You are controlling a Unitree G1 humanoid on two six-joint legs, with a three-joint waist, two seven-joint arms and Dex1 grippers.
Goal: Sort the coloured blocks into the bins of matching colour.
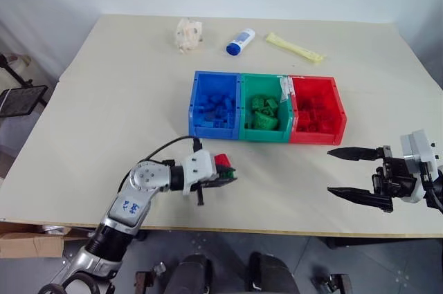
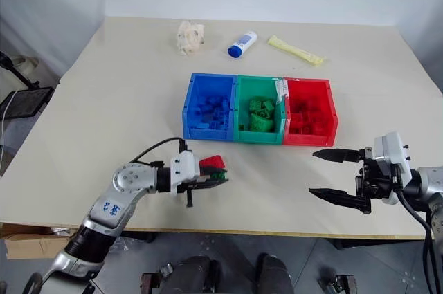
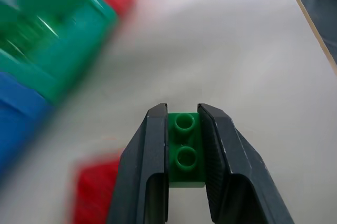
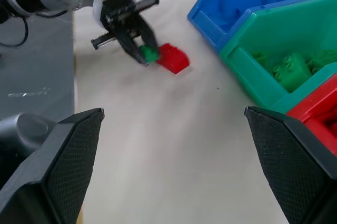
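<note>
The green block [image 3: 186,147] hangs over the tabletop, short of the green bin's near edge [image 3: 87,68]. I will move it toward the green bin before my left gripper releases it.
My left gripper [image 1: 226,175] is shut on a small green block [image 3: 185,150], held just above the table in front of the bins. A red block [image 4: 172,58] lies on the table right beside that gripper's tip. The three bins stand joined in a row at mid-table: blue [image 1: 211,131], green [image 1: 263,135] and red [image 1: 315,137], each with several blocks of its own colour inside. My right gripper [image 1: 331,171] hangs open and empty near the table's front right, pointing left towards the other gripper.
At the back of the table lie a white bottle with a blue cap [image 1: 240,41], a crumpled pale object [image 1: 188,34] and a yellow packet [image 1: 294,48]. The table's front edge [image 1: 277,230] runs just below both grippers.
</note>
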